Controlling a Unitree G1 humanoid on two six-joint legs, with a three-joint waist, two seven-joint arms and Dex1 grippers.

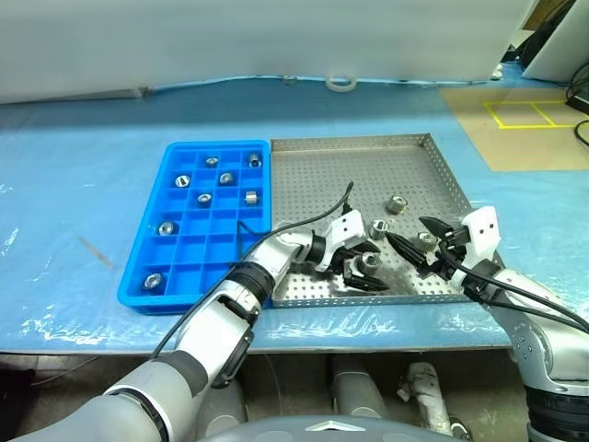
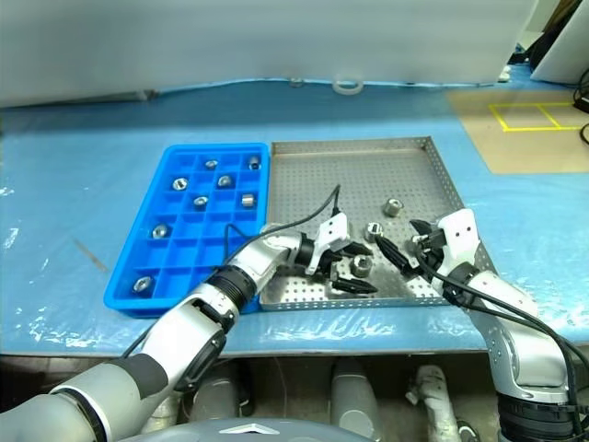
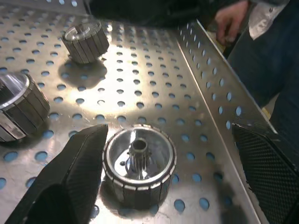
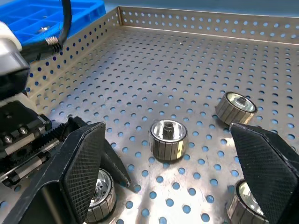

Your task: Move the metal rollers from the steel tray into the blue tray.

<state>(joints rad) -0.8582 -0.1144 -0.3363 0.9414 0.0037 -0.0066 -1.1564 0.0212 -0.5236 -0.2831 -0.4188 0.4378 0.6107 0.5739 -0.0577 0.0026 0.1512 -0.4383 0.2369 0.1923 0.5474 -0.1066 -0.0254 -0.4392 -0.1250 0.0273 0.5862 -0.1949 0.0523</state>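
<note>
The left gripper needs to close, because its fingers reach down on both sides of the roller. Closing now would hold the standing roller (image 1: 368,263) (image 3: 139,168).
The steel tray (image 1: 313,170) sits right of the blue tray (image 1: 202,247), which holds several metal rollers (image 1: 225,178) in its compartments. Loose rollers lie near the steel tray's front right. My left gripper (image 1: 366,267) reaches in from the left, open, straddling one roller (image 3: 139,163) without clamping it. That roller stands on end between the black fingers (image 3: 74,172). My right gripper (image 1: 419,238) hovers open at the tray's front right, with a roller (image 1: 426,240) close by it. Ahead of the right gripper (image 4: 166,128) stand two more rollers (image 4: 168,139) (image 4: 236,106).
A blue sheet (image 1: 83,138) covers the table. A roll of tape (image 1: 341,83) lies at the far edge. Yellow markings (image 1: 525,112) show at the back right. A person's hand (image 3: 233,18) is beyond the steel tray's rim (image 3: 219,79) in the left wrist view.
</note>
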